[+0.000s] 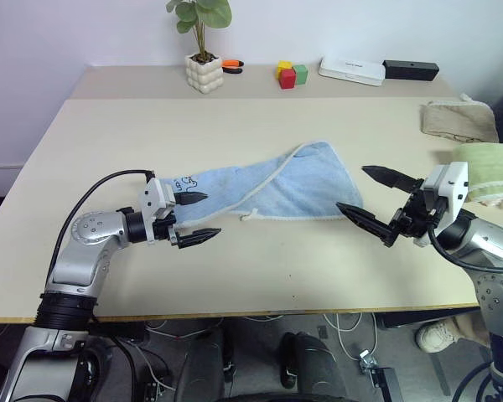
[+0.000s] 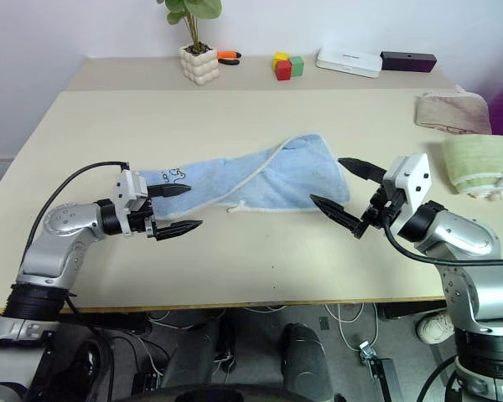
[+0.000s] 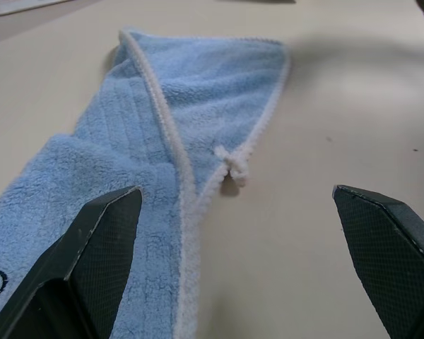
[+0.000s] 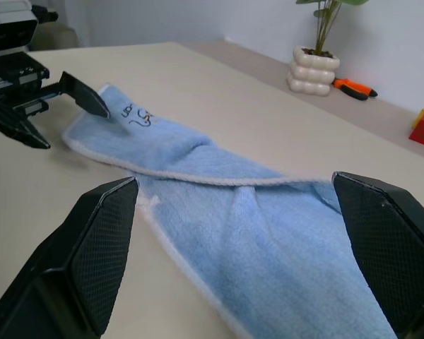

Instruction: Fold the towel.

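Note:
The towel is lying slack and bunched up on the tabletop. My left gripper will next pinch the pale trim along its edge (image 1: 203, 219) to fold the blue towel.
The light blue towel (image 1: 277, 191) lies bunched into a long, loosely folded strip across the middle of the table, with pale trim, a small loop (image 3: 233, 167) and a dark print (image 4: 136, 116) near its left end. My left gripper (image 1: 197, 217) hovers open at that left end, one finger over the printed corner, nothing between the fingers. At the towel's right end my right gripper (image 1: 370, 198) is also open and empty, pointing toward the cloth.
A beige folded towel (image 1: 459, 120) and a light green folded towel (image 1: 489, 172) lie at the table's right edge. Along the back are a potted plant (image 1: 203, 48), coloured blocks (image 1: 291, 74), a white box (image 1: 352, 70) and a black box (image 1: 411, 69).

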Available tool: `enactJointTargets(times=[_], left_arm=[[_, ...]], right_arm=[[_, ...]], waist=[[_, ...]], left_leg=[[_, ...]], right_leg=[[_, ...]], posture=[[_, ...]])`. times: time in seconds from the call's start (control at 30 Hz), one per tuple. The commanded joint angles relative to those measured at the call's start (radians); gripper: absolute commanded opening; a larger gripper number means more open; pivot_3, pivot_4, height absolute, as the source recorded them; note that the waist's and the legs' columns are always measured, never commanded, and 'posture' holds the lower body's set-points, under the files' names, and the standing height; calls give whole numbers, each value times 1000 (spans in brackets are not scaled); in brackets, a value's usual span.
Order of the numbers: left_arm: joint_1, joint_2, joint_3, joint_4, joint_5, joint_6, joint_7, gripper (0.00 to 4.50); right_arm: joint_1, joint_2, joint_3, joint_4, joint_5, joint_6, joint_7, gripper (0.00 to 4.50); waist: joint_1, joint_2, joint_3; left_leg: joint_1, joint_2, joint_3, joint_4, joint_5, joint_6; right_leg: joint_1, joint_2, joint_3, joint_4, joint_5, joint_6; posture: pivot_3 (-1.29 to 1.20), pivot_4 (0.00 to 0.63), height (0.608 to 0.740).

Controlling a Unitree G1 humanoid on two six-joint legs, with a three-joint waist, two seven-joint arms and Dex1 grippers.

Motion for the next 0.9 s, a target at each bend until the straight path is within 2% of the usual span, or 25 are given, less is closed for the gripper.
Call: enactJointTargets(times=[0.03,0.2,0.33,0.5,0.7,0.9], left_arm=[[-20,27,39,0,-17,-10,-23,4404],[-12,67,40,23,-8,-35,-90,4404],[28,157,41,-13,16,-80,-179,4404],[43,214,45,105,116,-239,-162,4404],[-21,190,-1,203,215,-282,-95,4404],[-89,98,-50,308,259,-321,-48,4404]], right_arm=[[10,7,-10,-65,12,-9,-18,4500],[2,14,2,-76,19,0,-34,4500],[-45,51,40,-28,3,-36,-27,4500],[-107,140,158,-25,-32,-45,-56,4500],[-142,187,213,-42,-41,-50,-76,4500],[-145,212,220,-69,-43,-63,-101,4500]], waist=[[0,0,0],[0,0,0],[-3,0,0],[-7,1,1],[3,1,0],[0,1,0]], left_leg=[[0,0,0,0,0,0],[0,0,0,0,0,0],[0,1,0,0,0,0],[0,1,1,-2,-1,-2],[-2,0,1,0,-1,0],[-2,-1,2,0,0,1]], right_leg=[[0,0,0,0,0,0],[0,0,0,0,0,0],[-1,0,0,0,0,0],[-6,0,0,0,0,-1],[-6,-1,0,-1,0,0],[-2,-1,0,1,0,1]], posture=[[0,150,740],[0,150,740],[0,150,740],[0,150,740],[0,150,740],[0,150,740]])
